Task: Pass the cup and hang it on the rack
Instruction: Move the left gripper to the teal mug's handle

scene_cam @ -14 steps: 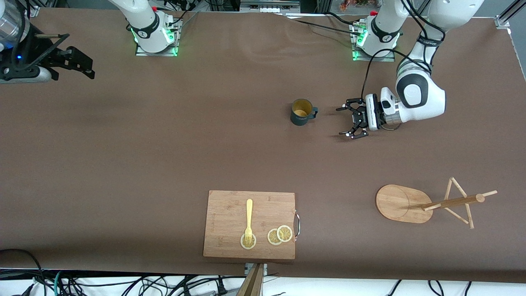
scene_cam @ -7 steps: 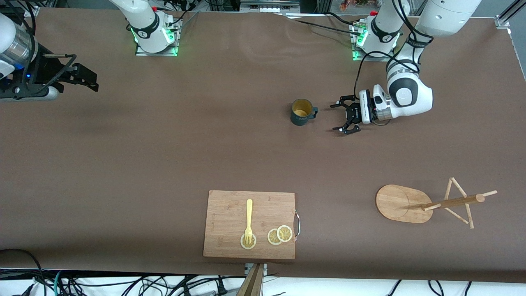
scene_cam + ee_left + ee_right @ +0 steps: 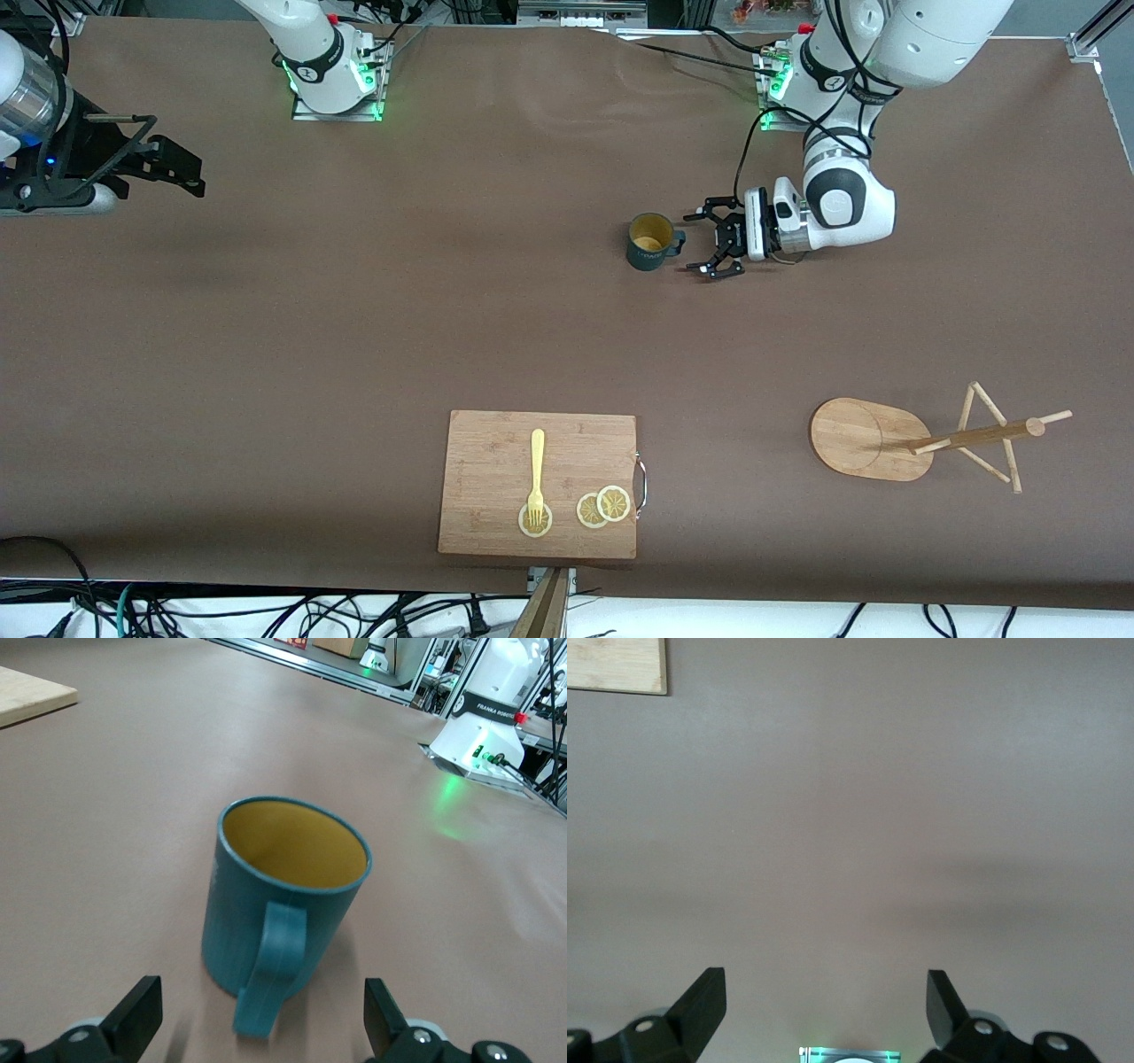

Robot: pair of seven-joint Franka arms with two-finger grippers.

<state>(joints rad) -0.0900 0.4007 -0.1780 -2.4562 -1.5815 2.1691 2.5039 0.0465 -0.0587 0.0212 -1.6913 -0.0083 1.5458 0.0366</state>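
The robot's left gripper needs to pick up the cup by its handle [image 3: 677, 244], so that the dark teal cup's opening [image 3: 650, 232] stays free to slip onto the wooden rack.
The dark teal cup [image 3: 649, 241], yellow inside, stands upright on the brown table, its handle turned toward the left arm's end. My left gripper [image 3: 702, 242] is low beside it, open, with the fingers either side of the handle's line and just short of it. In the left wrist view the cup [image 3: 283, 895] fills the middle, and the handle points at the left gripper [image 3: 263, 1019], which touches nothing. The wooden rack [image 3: 873, 440] lies nearer to the front camera, toward the left arm's end. My right gripper [image 3: 173, 164] waits open and empty at the right arm's end, over bare table [image 3: 824, 1001].
A wooden cutting board [image 3: 496, 478] with a metal handle lies near the front edge and carries a yellow fork [image 3: 537, 470] and lemon slices [image 3: 602, 507]. The arms' bases [image 3: 332, 75] stand along the table edge farthest from the front camera.
My left gripper has travelled toward the cup and its open fingers now reach the handle. The right gripper shifted slightly. The cup has not moved.
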